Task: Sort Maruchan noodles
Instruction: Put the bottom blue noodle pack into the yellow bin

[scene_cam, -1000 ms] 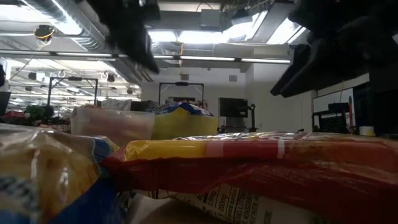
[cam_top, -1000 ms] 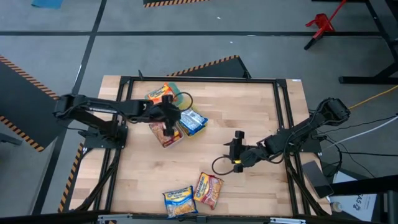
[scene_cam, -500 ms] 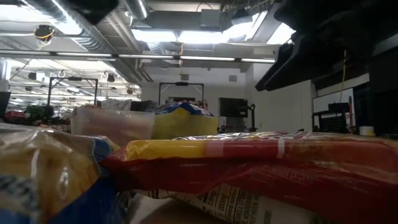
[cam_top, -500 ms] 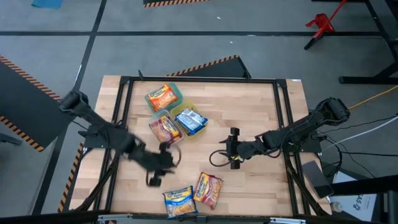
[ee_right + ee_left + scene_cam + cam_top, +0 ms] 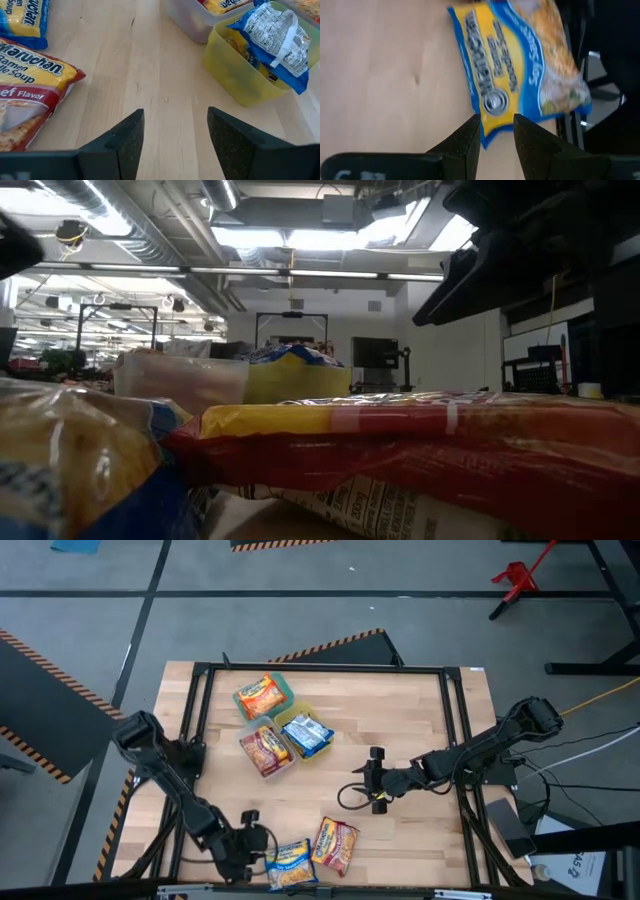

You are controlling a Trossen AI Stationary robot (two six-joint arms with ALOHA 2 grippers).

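Note:
My left gripper grabs the blue-and-yellow packet by its corner beside the Maruchan label next, to sort the noodles.
A blue-and-yellow noodle packet and a red-brown packet lie flat on the table near its near edge. At the far left stand a green container with an orange packet, a clear container with a red-brown packet, and a yellow container with a blue packet. My left gripper is open and low at the blue-and-yellow packet's left end. In the left wrist view its fingertips stand either side of the packet's corner. My right gripper is open and empty at mid table. My left gripper has the blue-and-yellow packet's corner between its open fingers, coming from the table's left. The packet lies flat on the table. I cannot tell whether the fingers touch it.
The table's black frame rail runs round the wood top. A dark cable loop lies by my right gripper. Bare wood spreads across the table's far right.
My left gripper has left the clear container at the far left, swung toward the table's near edge and come down at the blue-and-yellow packet's left end. The red-brown packet stays in the clear container.

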